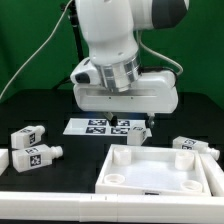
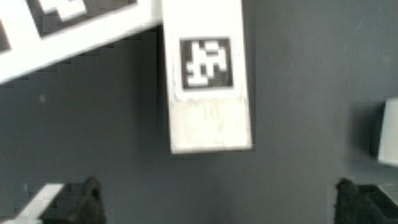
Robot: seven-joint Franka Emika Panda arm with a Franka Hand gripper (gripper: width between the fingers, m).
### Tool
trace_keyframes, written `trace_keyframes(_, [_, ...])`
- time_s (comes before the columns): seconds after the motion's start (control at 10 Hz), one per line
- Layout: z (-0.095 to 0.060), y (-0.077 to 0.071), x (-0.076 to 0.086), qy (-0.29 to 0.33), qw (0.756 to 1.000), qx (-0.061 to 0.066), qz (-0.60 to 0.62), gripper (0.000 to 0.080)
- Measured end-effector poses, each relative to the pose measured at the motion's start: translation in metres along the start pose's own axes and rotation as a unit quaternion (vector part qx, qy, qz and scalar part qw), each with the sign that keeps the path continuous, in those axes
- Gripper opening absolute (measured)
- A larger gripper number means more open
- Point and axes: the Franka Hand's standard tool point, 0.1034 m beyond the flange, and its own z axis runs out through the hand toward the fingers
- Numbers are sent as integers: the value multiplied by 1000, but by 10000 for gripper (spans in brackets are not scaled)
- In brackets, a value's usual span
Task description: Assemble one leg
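Observation:
My fingers are short of the white leg's near end [image 2: 212, 138] in the wrist view and would miss: I should lower my gripper about 4 cm and move about 2 cm toward the leg, then close on it.
A white leg [image 2: 210, 100] with a black-and-white tag lies on the dark table, straight ahead of my gripper [image 2: 217, 205]. The two dark fingertips [image 2: 71, 200] stand wide apart with only bare table between them, so the gripper is open and empty. In the exterior view the gripper [image 1: 132, 118] hangs low over that leg [image 1: 137, 131], just beside the marker board [image 1: 100, 125]. Two more legs [image 1: 28, 136] lie at the exterior view's left and another [image 1: 196, 147] at its right.
The large white tray-like tabletop [image 1: 118, 168] lies in front, toward the exterior view's right; it is out of the wrist view [image 2: 386, 130]. The marker board's corner [image 2: 54, 45] is close to the leg. A white strip runs along the table's front edge.

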Motion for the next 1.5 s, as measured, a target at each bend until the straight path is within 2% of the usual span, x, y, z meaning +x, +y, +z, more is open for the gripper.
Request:
trace_keyframes(0.2, [2, 0, 0, -69, 998, 1, 5, 649])
trace_keyframes(0.3, [4, -1, -1, -101, 994, -6, 35, 649])
trace_keyframes(0.4, [9, -6, -3, -129, 989, -27, 62, 649])
trace_keyframes(0.5, [12, -9, -4, -172, 982, -42, 59, 649])
trace_keyframes(0.8, [20, 2, 4, -254, 965, -37, 60, 649])
trace_keyframes(1.0, [23, 5, 7, -248, 967, -32, 47, 649])
trace_keyframes(1.4, [41, 12, -3, -251, 966, -34, 46, 649])
trace_keyframes(1.5, [44, 12, -4, -249, 967, -34, 46, 520])
